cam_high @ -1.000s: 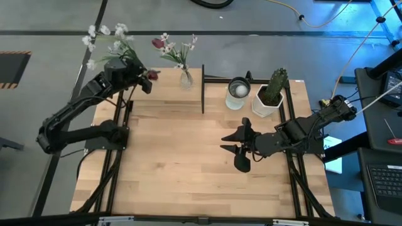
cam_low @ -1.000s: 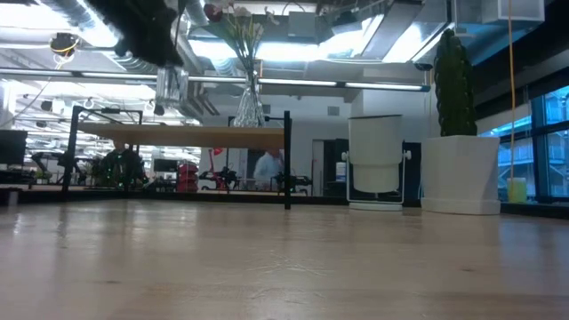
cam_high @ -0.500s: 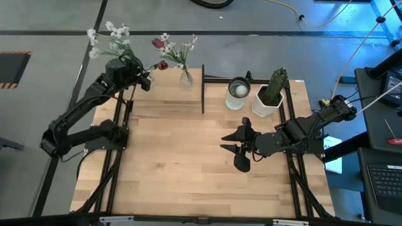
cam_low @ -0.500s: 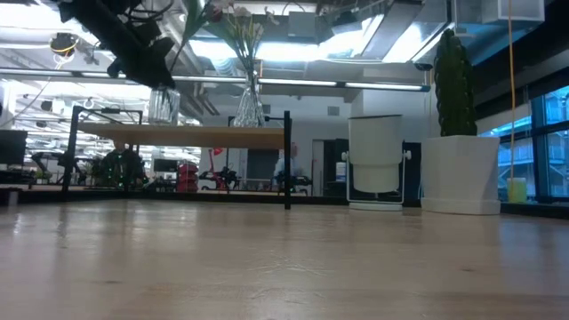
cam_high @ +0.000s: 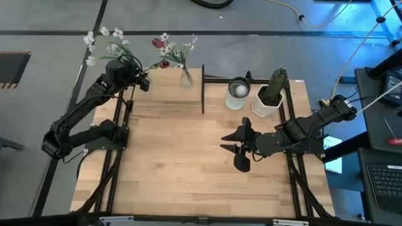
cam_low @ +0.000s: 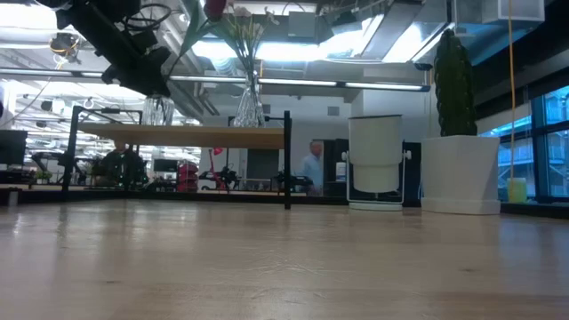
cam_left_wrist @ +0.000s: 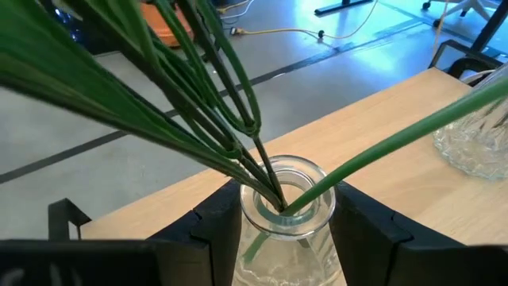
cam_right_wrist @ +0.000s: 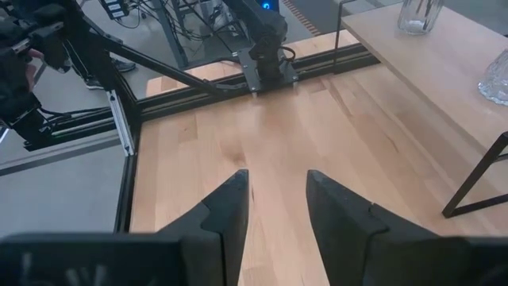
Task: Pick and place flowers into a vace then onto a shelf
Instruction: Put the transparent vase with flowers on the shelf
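The vase is upright over the shelf board, inside the board's edge, and would stand, so it is time for my left gripper to release the glass vase [cam_left_wrist: 287, 258].
My left gripper [cam_high: 122, 72] is shut on a clear glass vase [cam_low: 158, 110] of flowers [cam_high: 110, 44]: green stems, white blossoms and a dark red tulip head [cam_high: 164, 64]. It holds the vase over the left end of the shelf [cam_low: 196, 136], at the table's far left. Whether the vase's base touches the board I cannot tell. A second glass vase with flowers [cam_high: 186, 78] stands on the shelf's right part. My right gripper [cam_high: 242, 147] waits open over the table's right half. My left gripper has the glass vase's neck [cam_left_wrist: 250, 208], just under the rim, pinched between its two fingers [cam_left_wrist: 210, 230]. The fingers come at it slanting downward, from the table's near-left side. The vase stands roughly upright in the hold, and its stems [cam_left_wrist: 198, 95] fan out above the rim.
A white cylindrical container [cam_high: 237, 93] and a green cactus in a white pot [cam_high: 270, 94] stand at the table's far right, beyond the shelf's black post [cam_high: 203, 88]. Bare wooden tabletop [cam_high: 188, 163] stretches across the middle and near side. A person walks far off in the room [cam_low: 313, 164].
My left gripper has come down toward the shelf, still shut on the vase. The vase has sunk from well above the board to about its level. The flowers swung with it, and the tulip head moved right toward the second vase.
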### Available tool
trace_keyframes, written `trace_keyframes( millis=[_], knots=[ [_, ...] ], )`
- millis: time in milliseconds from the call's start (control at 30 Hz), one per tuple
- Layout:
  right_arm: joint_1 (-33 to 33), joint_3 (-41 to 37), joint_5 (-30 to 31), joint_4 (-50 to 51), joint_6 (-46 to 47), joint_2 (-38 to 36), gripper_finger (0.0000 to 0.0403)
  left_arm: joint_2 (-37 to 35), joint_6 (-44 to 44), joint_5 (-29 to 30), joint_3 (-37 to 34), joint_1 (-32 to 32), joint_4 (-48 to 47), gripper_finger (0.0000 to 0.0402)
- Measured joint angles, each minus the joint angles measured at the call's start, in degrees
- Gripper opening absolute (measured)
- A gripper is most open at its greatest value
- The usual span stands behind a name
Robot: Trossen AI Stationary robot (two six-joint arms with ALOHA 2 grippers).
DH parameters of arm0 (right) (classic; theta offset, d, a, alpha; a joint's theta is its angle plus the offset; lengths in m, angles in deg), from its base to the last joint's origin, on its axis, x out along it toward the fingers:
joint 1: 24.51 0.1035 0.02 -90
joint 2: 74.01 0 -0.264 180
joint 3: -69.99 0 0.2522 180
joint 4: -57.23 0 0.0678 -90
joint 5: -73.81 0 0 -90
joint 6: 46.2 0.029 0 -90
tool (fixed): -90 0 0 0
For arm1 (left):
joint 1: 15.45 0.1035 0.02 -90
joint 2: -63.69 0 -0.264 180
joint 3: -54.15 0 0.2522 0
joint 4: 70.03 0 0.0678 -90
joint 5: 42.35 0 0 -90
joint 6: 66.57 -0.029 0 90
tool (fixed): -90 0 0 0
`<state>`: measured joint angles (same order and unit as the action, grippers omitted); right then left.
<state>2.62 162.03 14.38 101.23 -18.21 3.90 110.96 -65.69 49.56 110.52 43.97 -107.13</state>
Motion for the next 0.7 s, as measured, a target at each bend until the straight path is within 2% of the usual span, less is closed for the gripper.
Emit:
trace_keyframes(
  millis=[700],
  knots=[
    [0.0, 0.0, 0.0, 0.0, 0.0, 0.0, 0.013, -0.8, 2.0, -0.1, 0.0, 0.0, -2.0, 0.0187]
  ],
)
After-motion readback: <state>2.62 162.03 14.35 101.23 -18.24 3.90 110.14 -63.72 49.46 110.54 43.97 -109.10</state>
